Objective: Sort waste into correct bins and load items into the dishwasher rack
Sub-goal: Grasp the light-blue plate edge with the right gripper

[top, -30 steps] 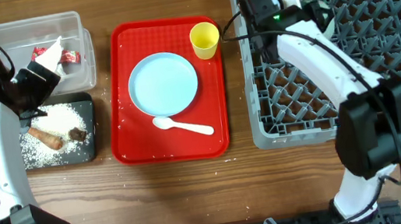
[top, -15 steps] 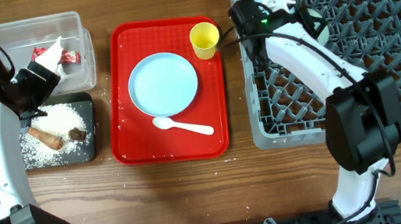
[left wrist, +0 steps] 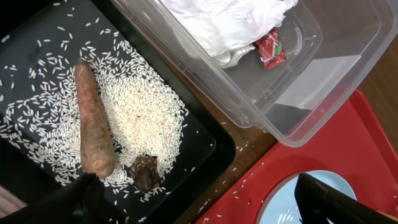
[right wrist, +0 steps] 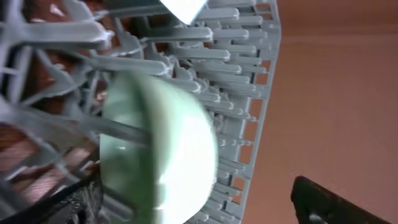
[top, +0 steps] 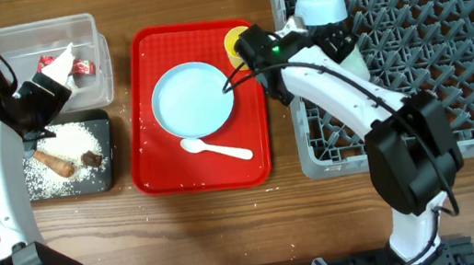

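The right gripper pinches the blue plate by its rim on the side facing the dishwasher rack next, leaving the plate's far edge free to load among the pegs.
My right gripper (top: pixel 344 46) stands open over the dishwasher rack (top: pixel 407 150), its fingers wide of a mint-green bowl (right wrist: pixel 158 149) resting among the pegs. A light blue bowl (top: pixel 322 6) sits at the rack's back. My left gripper (left wrist: pixel 205 205) is open and empty above the black tray (left wrist: pixel 205 155), which holds rice (left wrist: pixel 143 118), a carrot-like root vegetable (left wrist: pixel 93 118) and a dark lump (left wrist: pixel 146 173). The clear tub (left wrist: pixel 323 74) holds a napkin (left wrist: pixel 230 22) and red-and-white wrappers (left wrist: pixel 270 48). The blue plate (top: pixel 193 99), white spoon (top: pixel 216 148) and yellow cup (top: pixel 232 42) lie on the red tray.
The red serving tray (top: pixel 153 163) lies between the two bins and the rack. My right arm (top: pixel 263 50) reaches across the tray's back right corner and partly hides the cup. Stray rice grains dot the tray and the table beside it.
My right gripper has opened and let go of the mint-green bowl in the rack. Its arm has swung left toward the red tray, uncovering the light blue bowl. The left arm is still.
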Robot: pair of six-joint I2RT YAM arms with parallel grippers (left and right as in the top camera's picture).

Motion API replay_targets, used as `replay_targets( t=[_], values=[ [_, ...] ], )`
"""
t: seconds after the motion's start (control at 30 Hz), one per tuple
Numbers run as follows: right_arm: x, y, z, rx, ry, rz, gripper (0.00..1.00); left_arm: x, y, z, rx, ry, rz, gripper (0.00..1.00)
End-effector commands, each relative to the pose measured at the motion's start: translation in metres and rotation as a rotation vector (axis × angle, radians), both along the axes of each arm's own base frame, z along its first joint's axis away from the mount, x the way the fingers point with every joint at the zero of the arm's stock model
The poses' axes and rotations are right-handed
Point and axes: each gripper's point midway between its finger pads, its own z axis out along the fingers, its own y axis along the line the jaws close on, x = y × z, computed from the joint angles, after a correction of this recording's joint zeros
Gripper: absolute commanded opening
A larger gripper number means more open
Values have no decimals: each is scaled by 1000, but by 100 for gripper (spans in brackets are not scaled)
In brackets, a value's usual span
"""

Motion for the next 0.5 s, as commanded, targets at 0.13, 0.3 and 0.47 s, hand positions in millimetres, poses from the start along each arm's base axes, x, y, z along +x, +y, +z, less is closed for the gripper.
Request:
replay_targets(
  t=[0.13, 0.3, 0.47],
  values=[
    [9, 99, 8, 675, 18, 110, 100, 2, 2, 3, 8, -8, -1, 100],
    [-8, 220, 25, 1316, 210, 345, 100, 2, 2, 3, 8, -8, -1, 100],
    [26, 216, 23, 1414, -23, 104, 82, 2, 2, 3, 8, -8, -1, 100]
  ],
)
